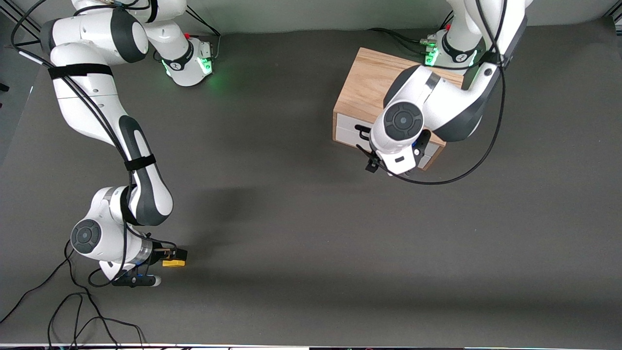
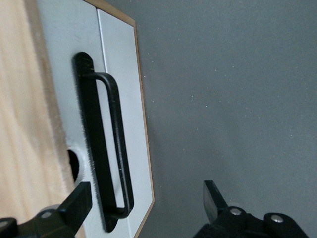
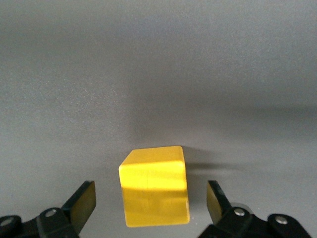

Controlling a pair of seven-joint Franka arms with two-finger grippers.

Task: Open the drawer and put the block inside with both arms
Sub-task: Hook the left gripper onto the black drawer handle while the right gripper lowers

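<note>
The yellow block needs to go inside the drawer (image 1: pixel 351 131), so my right gripper should grab the block by its flat sides to place it there.
The yellow block (image 1: pixel 171 263) lies on the grey table near the front camera, at the right arm's end. My right gripper (image 1: pixel 176 258) is open and low around it. In the right wrist view the block (image 3: pixel 154 186) sits between the two fingers (image 3: pixel 81 201), touching neither. The oak box (image 1: pixel 369 82) stands by the left arm's base with its white drawer front (image 1: pixel 347 127) shut. My left gripper (image 1: pixel 376 158) is open at the drawer front. In the left wrist view the black handle (image 2: pixel 111 148) lies between its fingers (image 2: pixel 79 201), close to one of them.
Black cables (image 1: pixel 73 311) trail over the table by the right arm's wrist, near the front edge. A loop of cable (image 1: pixel 466 165) hangs from the left arm beside the box. The table (image 1: pixel 301 218) is a dark grey mat.
</note>
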